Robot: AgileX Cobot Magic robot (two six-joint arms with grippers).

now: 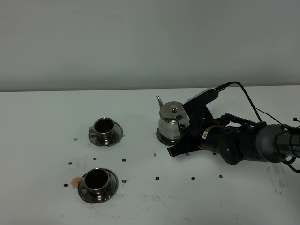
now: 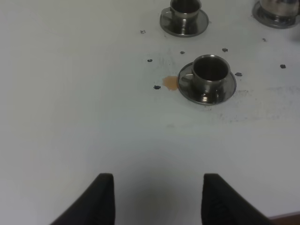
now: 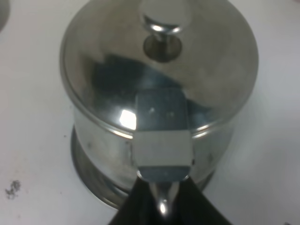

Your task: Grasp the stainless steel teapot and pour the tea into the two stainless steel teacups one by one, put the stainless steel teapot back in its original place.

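The teapot's base sits on its round saucer (image 3: pixel 86 171) and the teapot would stay standing there, so it is time for my right gripper to open now.
The stainless steel teapot (image 1: pixel 170 121) stands upright on its round saucer, the original place (image 1: pixel 161 138), right of the table's middle, spout pointing to the back. My right gripper (image 1: pixel 184 130) is shut on the pot's loop handle (image 3: pixel 162 140), the dark fingertips (image 3: pixel 140 206) pinching it from the near right side. The two stainless steel teacups stand on saucers at the left, one farther back (image 1: pixel 104 127) and one nearer the front (image 1: pixel 97 180); both hold dark tea. My left gripper (image 2: pixel 157 183) hangs open over bare table, well short of the nearer cup (image 2: pixel 210 71).
An orange tea stain (image 2: pixel 170 83) lies beside the front cup's saucer (image 1: pixel 110 192). Small dark marks (image 1: pixel 157 178) dot the white table around the cups and pot. The right arm's cables (image 1: pixel 253 105) trail off to the right.
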